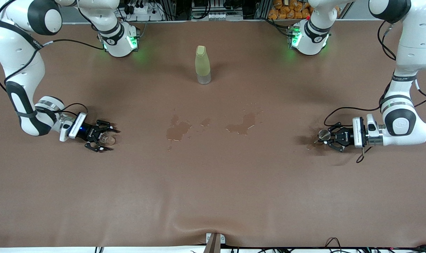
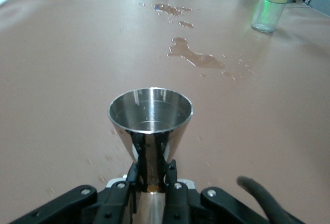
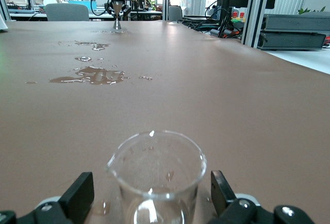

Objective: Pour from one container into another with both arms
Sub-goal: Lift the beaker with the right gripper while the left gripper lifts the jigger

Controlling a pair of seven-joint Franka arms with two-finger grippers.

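Note:
My right gripper should close on the clear glass cup now, because its fingers are on both sides of the cup, low above the brown table.
The tiny clear glass cup stands upright on the brown table toward the right arm's end. My right gripper is low around it, open, with a gap between each finger and the glass. Toward the left arm's end, the silver metal cup is upright, rim up, close to the table. My left gripper is shut on its narrow lower part. Whether that cup rests on the table I cannot tell.
A tall yellow-green bottle stands mid-table, farther from the front camera than both cups. Two wet puddles lie between the grippers. The tablecloth has a wrinkle at its front edge.

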